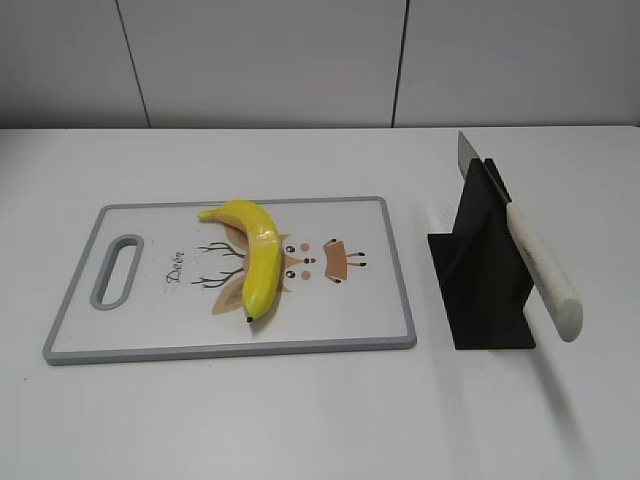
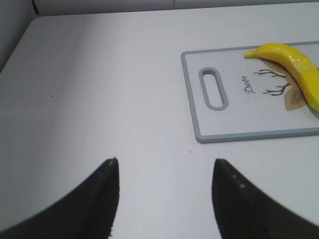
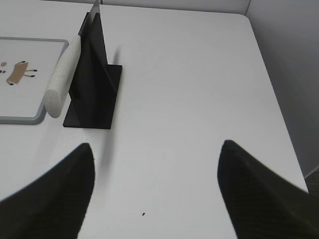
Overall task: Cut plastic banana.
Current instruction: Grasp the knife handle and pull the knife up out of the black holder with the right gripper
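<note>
My right gripper will grab the knife by its white handle (image 1: 543, 272) next, because the knife's bare blade (image 1: 468, 152) sticks up past the black stand.
The plastic banana (image 1: 252, 258) is glossy yellow with a dark tip and lies on a white cutting board (image 1: 140, 335) with a grey rim and a deer drawing. It also shows in the left wrist view (image 2: 294, 64), at the right edge, on the board (image 2: 234, 122). A knife with a white handle (image 1: 543, 272) rests slanted in a black stand (image 1: 482, 270); both show in the right wrist view, handle (image 3: 62, 74) and stand (image 3: 94, 89). My left gripper (image 2: 164, 162) is open and empty over bare table, left of the board. My right gripper (image 3: 155, 147) is open and empty, near the stand.
The white table (image 1: 320, 420) carries everything. The board has a handle slot (image 1: 117, 270) at its left end. A grey wall panel (image 1: 300, 60) runs behind the table. The table's right edge (image 3: 271, 89) shows in the right wrist view.
</note>
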Controlling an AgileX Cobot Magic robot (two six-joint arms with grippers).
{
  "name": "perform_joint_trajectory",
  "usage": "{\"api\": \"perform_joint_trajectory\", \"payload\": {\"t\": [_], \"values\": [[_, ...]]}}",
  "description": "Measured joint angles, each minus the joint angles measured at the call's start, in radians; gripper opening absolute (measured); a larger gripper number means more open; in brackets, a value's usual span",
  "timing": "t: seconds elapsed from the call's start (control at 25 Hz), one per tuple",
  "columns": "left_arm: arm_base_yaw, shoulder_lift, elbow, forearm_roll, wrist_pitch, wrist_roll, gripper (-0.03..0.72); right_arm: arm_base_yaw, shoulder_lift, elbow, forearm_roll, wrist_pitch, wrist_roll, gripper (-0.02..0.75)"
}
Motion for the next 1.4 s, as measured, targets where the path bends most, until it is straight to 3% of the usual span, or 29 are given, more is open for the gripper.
{"api": "perform_joint_trajectory", "payload": {"t": [1.4], "values": [[0.0, 0.0, 0.0, 0.0, 0.0, 0.0, 0.552, 0.0, 0.0, 0.0, 0.0, 0.0, 0.0, 0.589]]}}
